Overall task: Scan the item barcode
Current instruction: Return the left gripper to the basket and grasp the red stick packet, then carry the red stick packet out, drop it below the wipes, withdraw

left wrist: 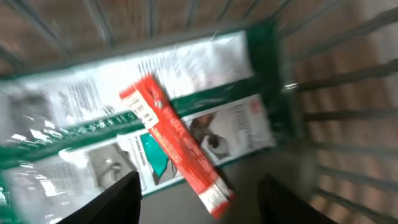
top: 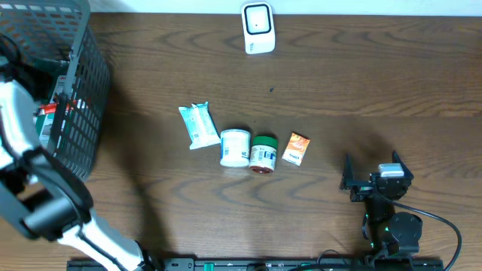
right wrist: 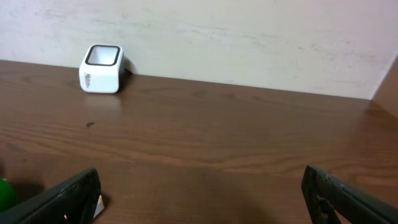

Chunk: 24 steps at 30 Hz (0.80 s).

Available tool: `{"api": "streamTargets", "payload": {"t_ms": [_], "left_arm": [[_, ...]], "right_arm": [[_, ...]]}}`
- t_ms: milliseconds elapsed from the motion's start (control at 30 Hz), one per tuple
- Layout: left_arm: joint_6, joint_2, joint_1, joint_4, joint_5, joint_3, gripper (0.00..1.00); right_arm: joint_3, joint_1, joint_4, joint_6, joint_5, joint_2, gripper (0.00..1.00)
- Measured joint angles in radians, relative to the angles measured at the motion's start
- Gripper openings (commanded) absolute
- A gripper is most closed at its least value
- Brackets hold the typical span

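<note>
The barcode has to stay uncovered to be scanned, so my left gripper should next grab the red packet (left wrist: 177,142) across the part (left wrist: 197,170) of the packet away from its barcode label.
A red sachet (left wrist: 177,142) with a barcode label lies slanted on green-and-white packages (left wrist: 74,102) inside the plastic basket (top: 83,90). My left gripper (left wrist: 200,186) hovers over it in the left wrist view, open, and neither finger touches the sachet, whose lower end shows between them. The view is blurred. Seen from overhead, the left arm (top: 19,113) reaches into the basket and its gripper is hidden there. The white scanner (top: 257,28) stands at the table's far edge. My right gripper (top: 373,167) stands open and empty near the front right, facing the scanner (right wrist: 101,68).
On the table's middle lie a white-teal packet (top: 197,125), a white tub (top: 235,147), a green-lidded jar (top: 263,153) and a small orange box (top: 296,148) in a row. The basket's slotted plastic walls (left wrist: 348,112) close in around my left gripper.
</note>
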Motion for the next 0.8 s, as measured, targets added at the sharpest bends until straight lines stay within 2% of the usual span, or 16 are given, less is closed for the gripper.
{"api": "streamTargets", "payload": {"t_ms": [33, 167, 233, 333, 400, 433, 467, 800], "left_arm": [[-0.021, 0.035, 0.000, 0.005, 0.000, 0.000, 0.61], [-0.100, 0.157, 0.000, 0.056, 0.002, 0.000, 0.62], [-0.119, 0.189, 0.000, 0.080, 0.003, 0.000, 0.66], [-0.134, 0.200, 0.000, 0.102, -0.001, 0.000, 0.67], [-0.139, 0.206, -0.001, 0.108, -0.010, 0.000, 0.49], [-0.146, 0.211, -0.002, 0.108, -0.017, 0.002, 0.23], [-0.141, 0.218, -0.002, 0.105, -0.027, 0.009, 0.08], [-0.140, 0.179, -0.001, 0.058, -0.042, 0.005, 0.07]], "right_arm": [[0.000, 0.000, 0.000, 0.000, 0.000, 0.000, 0.99], [0.000, 0.000, 0.000, 0.000, 0.000, 0.000, 0.99], [0.000, 0.000, 0.000, 0.000, 0.000, 0.000, 0.99], [0.000, 0.000, 0.000, 0.000, 0.000, 0.000, 0.99], [0.000, 0.000, 0.000, 0.000, 0.000, 0.000, 0.99], [0.000, 0.000, 0.000, 0.000, 0.000, 0.000, 0.99], [0.000, 0.000, 0.000, 0.000, 0.000, 0.000, 0.99], [0.000, 0.000, 0.000, 0.000, 0.000, 0.000, 0.99]]}}
